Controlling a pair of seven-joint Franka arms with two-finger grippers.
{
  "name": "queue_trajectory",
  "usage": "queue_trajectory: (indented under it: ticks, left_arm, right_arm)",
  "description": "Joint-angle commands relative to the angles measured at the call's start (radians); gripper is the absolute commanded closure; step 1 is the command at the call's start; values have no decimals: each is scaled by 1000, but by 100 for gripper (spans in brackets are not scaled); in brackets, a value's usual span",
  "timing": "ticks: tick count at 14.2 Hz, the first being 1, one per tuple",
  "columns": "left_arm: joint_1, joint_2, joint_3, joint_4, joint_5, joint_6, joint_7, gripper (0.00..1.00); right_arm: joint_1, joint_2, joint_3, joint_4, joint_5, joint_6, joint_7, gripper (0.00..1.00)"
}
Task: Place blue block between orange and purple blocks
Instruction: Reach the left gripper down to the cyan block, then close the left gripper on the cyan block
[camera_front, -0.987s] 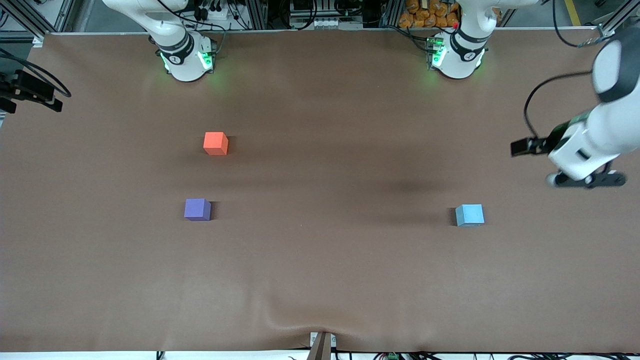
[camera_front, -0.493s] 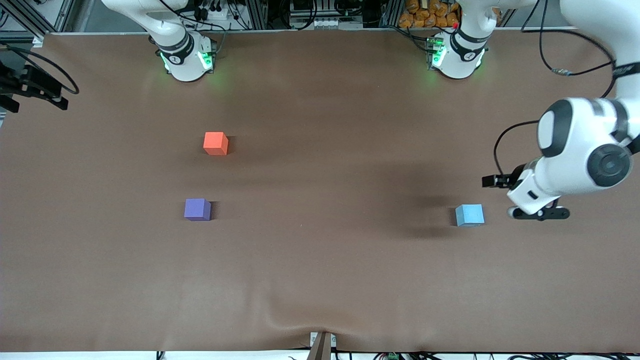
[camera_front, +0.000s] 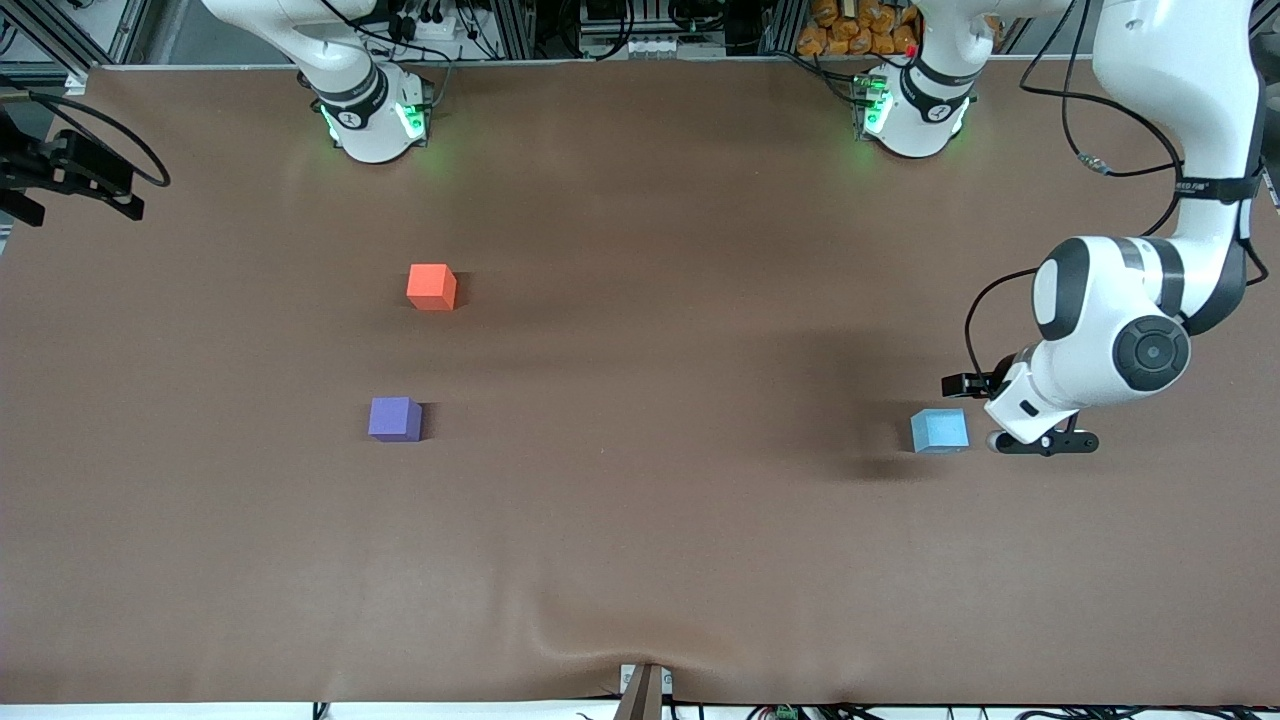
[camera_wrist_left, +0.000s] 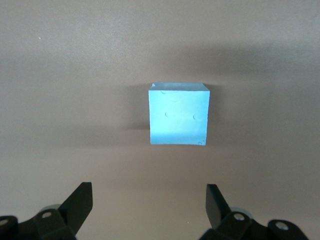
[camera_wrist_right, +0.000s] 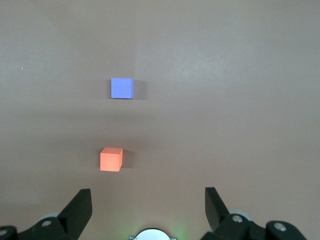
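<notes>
I need to set the blue block between the orange and purple blocks, so my left gripper should next grab the blue block (camera_front: 939, 431) by its opposite sides.
The blue block (camera_front: 939, 431) sits on the brown table toward the left arm's end. My left gripper (camera_front: 1040, 441) hangs just beside it, on the side toward the table's end, open and empty. In the left wrist view the blue block (camera_wrist_left: 178, 114) lies ahead of my left gripper (camera_wrist_left: 148, 195), outside the open jaws. The orange block (camera_front: 431, 287) and the purple block (camera_front: 394, 419) sit toward the right arm's end, the purple one nearer the front camera. My right gripper (camera_wrist_right: 148, 200) is open and empty, high over the table near its base, and sees the orange block (camera_wrist_right: 111, 159) and the purple block (camera_wrist_right: 122, 88).
The brown table cover (camera_front: 640, 560) is wrinkled at the edge nearest the front camera. Both robot bases stand along the table edge farthest from that camera. A gap of bare cover about two blocks wide separates the orange and purple blocks.
My left arm has swung down and in from the table's end, bringing its gripper next to the blue block. The blocks have not moved. The right arm has barely moved.
</notes>
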Motion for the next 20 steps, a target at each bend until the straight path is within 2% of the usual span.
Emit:
queue_trajectory:
  ticks: [1, 9, 15, 20]
  left_arm:
    - [4, 32, -2, -7, -6, 57, -16, 0]
    - [36, 101, -4, -29, -17, 176, -25, 0]
    - [27, 32, -15, -26, -19, 178, -50, 0]
    - [20, 133, -36, -18, -17, 252, -48, 0]
  right_arm:
    - [-39, -9, 8, -7, -10, -3, -23, 0]
    - [-43, -9, 11, -7, -8, -11, -34, 0]
    - [-26, -9, 6, -7, -8, -14, -32, 0]
    - [-29, -7, 6, -7, -8, -19, -32, 0]
